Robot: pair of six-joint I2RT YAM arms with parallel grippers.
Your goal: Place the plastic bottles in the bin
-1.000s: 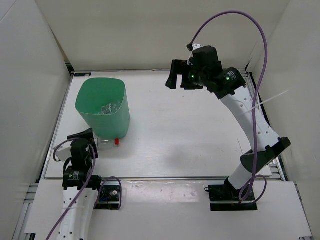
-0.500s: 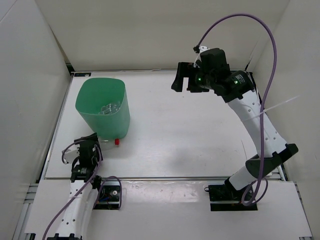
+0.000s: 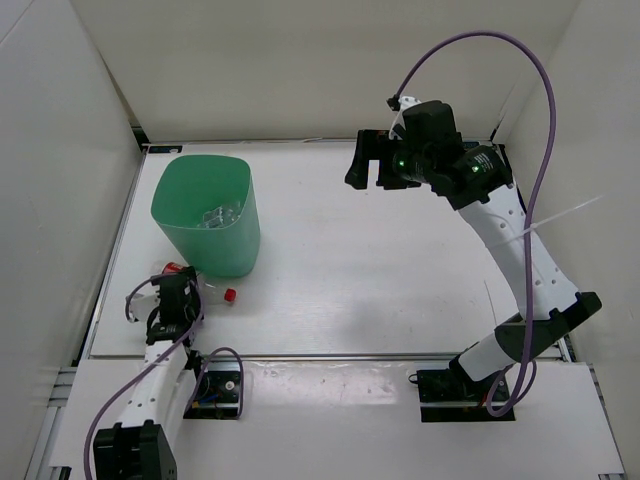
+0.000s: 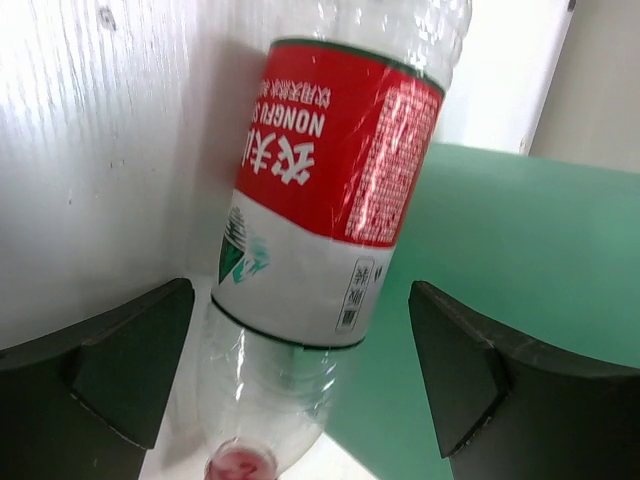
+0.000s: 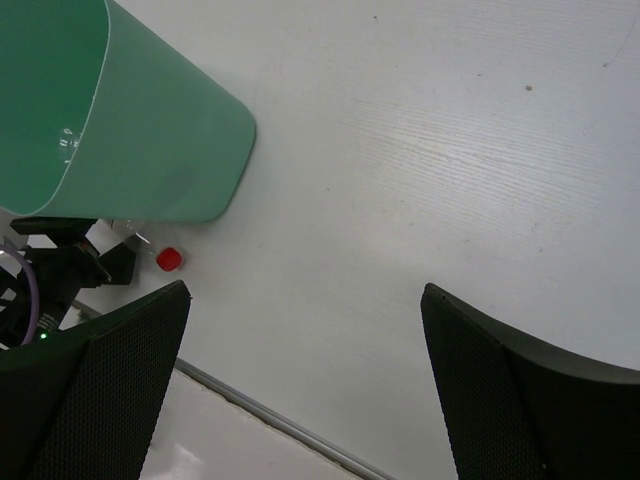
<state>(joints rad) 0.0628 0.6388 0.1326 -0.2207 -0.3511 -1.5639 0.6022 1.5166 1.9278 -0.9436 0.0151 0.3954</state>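
Observation:
I should close my left gripper: the red-label bottle's shoulder is between its fingers, a gap each side.
The red-label bottle (image 4: 330, 170) lies on the table against the foot of the mint-green bin (image 3: 205, 215), its red cap (image 3: 229, 295) pointing right. My left gripper (image 3: 177, 300) is open right over it. In the left wrist view the gripper (image 4: 300, 290) straddles the bottle's clear shoulder with a gap at each finger, and the bin wall (image 4: 510, 260) is just beyond. Clear bottles (image 3: 220, 215) lie inside the bin. My right gripper (image 3: 375, 160) is open and empty, high over the far middle. The right wrist view shows the bin (image 5: 130, 130) and the red cap (image 5: 170, 259).
White walls enclose the table on the left, back and right. The table's front rail (image 5: 290, 425) runs along its near edge. The left arm (image 5: 50, 285) shows beside the bin's foot in the right wrist view.
My left gripper has closed in over the bottle by the bin's foot, and the bottle shifted slightly, its cap now a bit nearer. The right arm drifted slightly right.

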